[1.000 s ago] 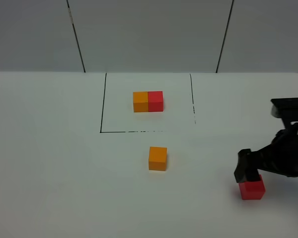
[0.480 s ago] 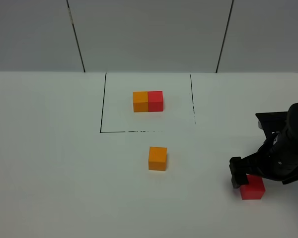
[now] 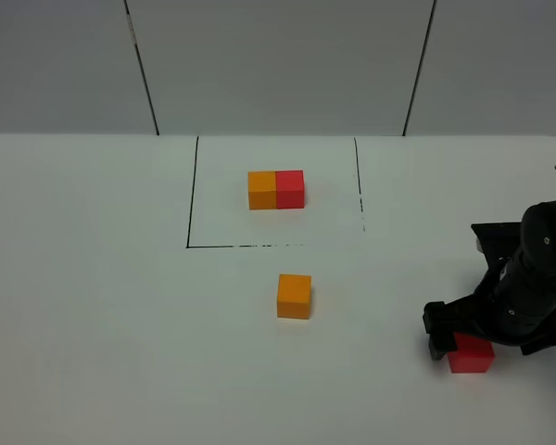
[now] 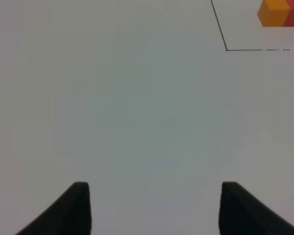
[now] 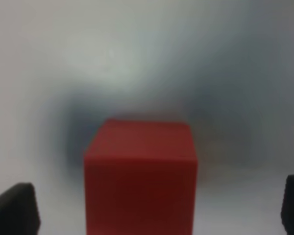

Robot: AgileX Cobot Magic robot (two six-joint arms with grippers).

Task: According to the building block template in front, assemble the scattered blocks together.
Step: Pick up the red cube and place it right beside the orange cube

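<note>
I should next pick up the scattered red cube by its opposite sides with my right gripper. Then it can go flush against the scattered orange cube [image 3: 295, 296].
The building block template [image 3: 276, 189], an orange cube flush against a red one, lies inside the black outline at the back; its edge also shows in the left wrist view [image 4: 280, 12]. Of the scattered blocks, the orange cube [image 3: 295, 296] sits alone mid-table. The red cube [image 3: 471, 357] rests at the front right, and my right gripper [image 3: 475, 341] is low over it, open. In the right wrist view the red cube [image 5: 140, 176] sits between the wide-spread fingertips [image 5: 15, 208], untouched. My left gripper [image 4: 156, 208] is open over bare table, holding nothing.
A thin black rectangle outline [image 3: 191, 247] marks the template area on the white table [image 3: 93, 306]. Grey wall panels [image 3: 278, 65] stand behind the table's far edge.
My right arm has come down and shifted slightly left, so its fingers now straddle the red cube. Neither cube has moved.
</note>
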